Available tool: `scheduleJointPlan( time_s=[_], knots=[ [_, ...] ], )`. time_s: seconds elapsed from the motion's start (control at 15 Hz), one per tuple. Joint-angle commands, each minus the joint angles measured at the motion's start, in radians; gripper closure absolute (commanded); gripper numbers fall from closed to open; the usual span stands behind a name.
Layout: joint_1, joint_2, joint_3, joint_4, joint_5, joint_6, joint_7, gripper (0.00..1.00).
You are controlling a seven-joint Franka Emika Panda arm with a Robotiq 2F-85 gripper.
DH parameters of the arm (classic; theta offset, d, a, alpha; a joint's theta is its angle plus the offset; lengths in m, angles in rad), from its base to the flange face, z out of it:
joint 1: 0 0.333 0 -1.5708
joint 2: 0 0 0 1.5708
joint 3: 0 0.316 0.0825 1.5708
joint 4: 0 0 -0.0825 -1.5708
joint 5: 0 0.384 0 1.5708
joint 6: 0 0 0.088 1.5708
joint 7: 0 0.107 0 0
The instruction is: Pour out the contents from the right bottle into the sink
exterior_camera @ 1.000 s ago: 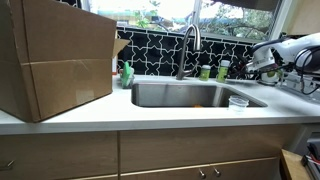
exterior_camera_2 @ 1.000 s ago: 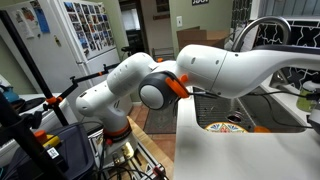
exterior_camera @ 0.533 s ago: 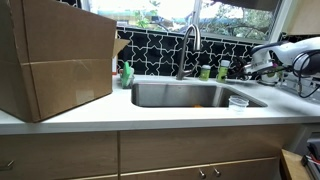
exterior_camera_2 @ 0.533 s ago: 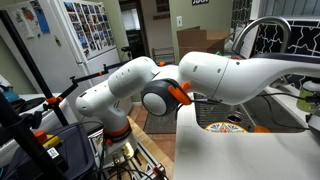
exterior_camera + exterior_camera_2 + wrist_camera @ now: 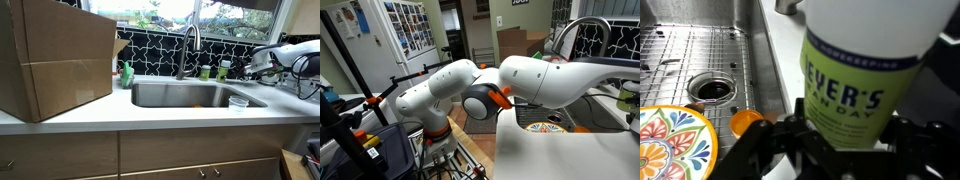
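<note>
The bottle would come up with my gripper: its black fingers are closed on both sides of the bottle's lime-green label.
The wrist view is filled by the right bottle, white with a lime-green label and a dark blue band. It stands between the black fingers of my gripper, which is shut on its lower body. In an exterior view the gripper is at the counter's back right, behind the steel sink, and the bottle is visible just left of the gripper. The sink floor lies to the left of the bottle, with a wire grid and a drain.
A patterned plate and an orange piece lie in the sink. One more bottle stands by the faucet, and a green soap bottle at the sink's left. A big cardboard box fills the left counter. A clear cup sits near the sink's right rim.
The jaws have closed from wide open onto the bottle. The arm's body has shifted slightly in the exterior view.
</note>
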Motion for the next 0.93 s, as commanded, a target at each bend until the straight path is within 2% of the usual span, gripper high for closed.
scheduleJointPlan(
  time_s=[0.0, 0.2, 0.47, 0.87],
  knots=[
    [-0.009, 0.001, -0.014, 0.043, -0.032, -0.096, 0.016, 0.62],
    [0.001, -0.028, -0.051, 0.069, -0.110, -0.175, 0.031, 0.62],
    [0.026, -0.072, -0.100, 0.124, -0.279, -0.264, 0.029, 0.62],
    [0.131, -0.196, -0.197, 0.076, -0.477, -0.271, -0.059, 0.62]
  ],
)
